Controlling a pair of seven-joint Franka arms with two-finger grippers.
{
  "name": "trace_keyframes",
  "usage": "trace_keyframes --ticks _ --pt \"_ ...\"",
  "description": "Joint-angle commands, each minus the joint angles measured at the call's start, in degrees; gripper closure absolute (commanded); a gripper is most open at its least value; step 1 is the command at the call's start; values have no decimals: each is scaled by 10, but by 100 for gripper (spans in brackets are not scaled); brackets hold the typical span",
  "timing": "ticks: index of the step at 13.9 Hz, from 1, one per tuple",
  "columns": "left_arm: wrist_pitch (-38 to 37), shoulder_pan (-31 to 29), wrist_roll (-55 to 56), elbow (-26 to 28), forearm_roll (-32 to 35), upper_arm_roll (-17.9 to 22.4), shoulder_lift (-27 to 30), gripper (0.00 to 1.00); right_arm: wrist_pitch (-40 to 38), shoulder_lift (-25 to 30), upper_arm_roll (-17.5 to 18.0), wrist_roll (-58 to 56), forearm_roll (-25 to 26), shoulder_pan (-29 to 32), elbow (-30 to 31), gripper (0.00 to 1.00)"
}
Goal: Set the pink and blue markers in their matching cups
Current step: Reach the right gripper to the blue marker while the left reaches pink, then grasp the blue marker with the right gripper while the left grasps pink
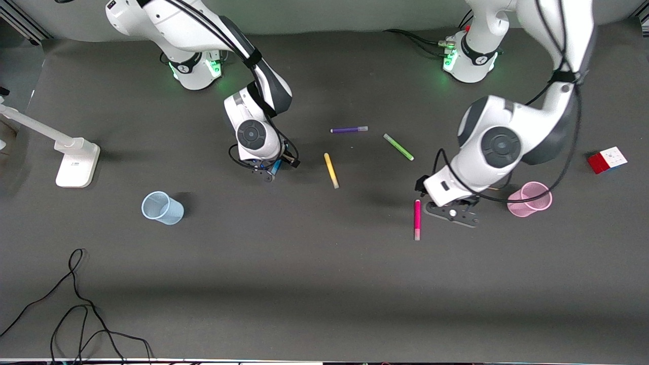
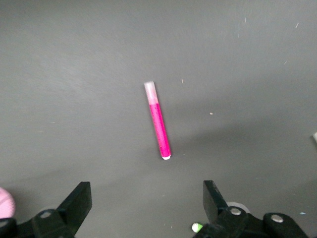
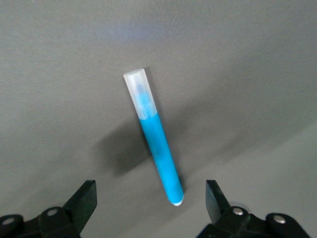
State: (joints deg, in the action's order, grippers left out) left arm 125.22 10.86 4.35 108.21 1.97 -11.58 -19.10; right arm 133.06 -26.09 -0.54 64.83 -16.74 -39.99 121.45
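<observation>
The right gripper reaches the blue marker and grabs its solid blue end (image 3: 171, 188) next, leaving the blue marker's clear cap (image 3: 140, 93) free to enter the blue cup.
The pink marker (image 1: 417, 219) lies flat on the dark mat, beside my left gripper (image 1: 453, 213). In the left wrist view the pink marker (image 2: 157, 121) lies ahead of the open, empty left gripper (image 2: 146, 199). The pink cup (image 1: 530, 199) stands upright just past that gripper, toward the left arm's end of the table. My right gripper (image 1: 267, 172) hovers open over the blue marker (image 1: 276, 166). In the right wrist view the blue marker (image 3: 156, 144) lies with one end between the open fingers of the right gripper (image 3: 150, 197), untouched. The blue cup (image 1: 162, 208) stands toward the right arm's end.
A yellow marker (image 1: 331, 170), a purple marker (image 1: 349, 130) and a light-green marker (image 1: 398, 147) lie mid-table between the arms. A colour cube (image 1: 607, 159) sits near the left arm's end. A white stand (image 1: 76, 162) and loose cables (image 1: 76, 304) are at the right arm's end.
</observation>
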Motion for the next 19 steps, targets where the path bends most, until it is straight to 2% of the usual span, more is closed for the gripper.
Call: trace_keyframes --ticks 1,3,5,7,8,13,15,17,19 --pt "48 13 8 19 17 5 -27 0 16 -12 -7 11 -11 -22 5 9" --pt "73 12 9 19 18 6 -51 0 26 -4 -8 11 -11 -48 36 17" --pt "100 12 10 19 29 8 -80 0 40 -3 -9 11 -11 -49 42 25" --pt "129 12 18 19 36 9 -114 0 40 2 -10 11 -11 -48 43 39" --pt "140 13 26 19 40 9 -124 0 37 3 -10 10 -11 -46 43 51" --pt "142 17 62 19 60 9 -146 0 5 31 -34 2 -11 -43 42 97" --pt "141 17 66 19 60 9 -150 1 -3 40 -46 2 -11 -43 41 100" --pt "141 18 96 18 60 8 -150 22 -43 58 -71 2 -11 -43 25 100" --pt "136 17 100 18 59 8 -150 42 -123 75 -112 0 -9 -43 -23 100"
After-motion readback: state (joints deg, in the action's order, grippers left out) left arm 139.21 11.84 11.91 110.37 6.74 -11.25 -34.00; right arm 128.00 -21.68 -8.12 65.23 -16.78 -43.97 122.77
